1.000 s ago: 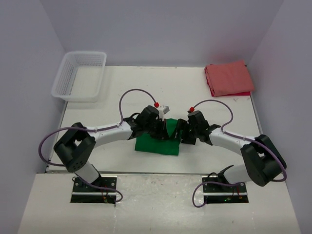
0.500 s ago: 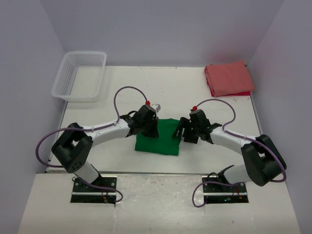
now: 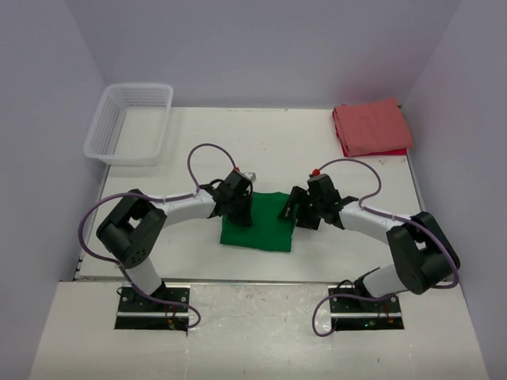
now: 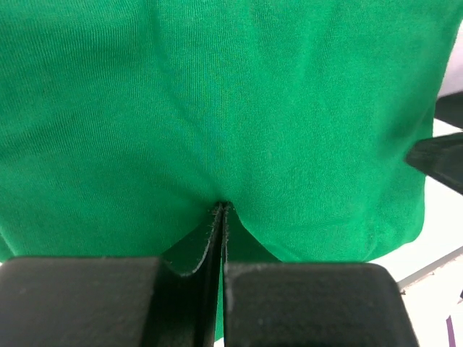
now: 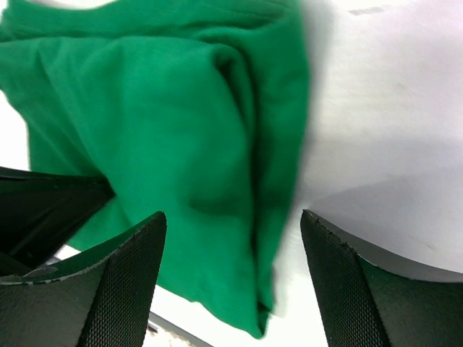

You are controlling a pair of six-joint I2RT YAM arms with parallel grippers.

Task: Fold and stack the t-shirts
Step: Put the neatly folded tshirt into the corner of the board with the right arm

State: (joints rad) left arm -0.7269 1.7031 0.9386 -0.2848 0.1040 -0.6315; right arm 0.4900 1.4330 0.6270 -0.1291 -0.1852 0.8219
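Observation:
I need to grab the green t-shirt's folded edge next with my right gripper, layers together, so the shirt can be stacked still folded on the salmon-red t-shirt (image 3: 371, 127).
The bright green t-shirt (image 3: 260, 231) lies folded into a small rectangle on the table between my two arms. My left gripper (image 3: 239, 214) is on its left half; in the left wrist view (image 4: 222, 207) the jaws are shut, with their tips pressed on the green cloth (image 4: 217, 94). My right gripper (image 3: 291, 212) is at the shirt's right edge; in the right wrist view (image 5: 231, 217) it is open, and the jaws straddle the folded edge of the green shirt (image 5: 159, 123). The salmon-red t-shirt (image 3: 371, 127) lies folded at the far right corner.
A white mesh basket (image 3: 131, 123) stands at the far left corner. White table (image 3: 269, 150) lies between the green shirt and the back wall. The table's near edge runs just below the green shirt.
My left gripper has moved left across the green shirt to its left half; my right gripper has stayed at the right edge. The shirt now shows flat between them.

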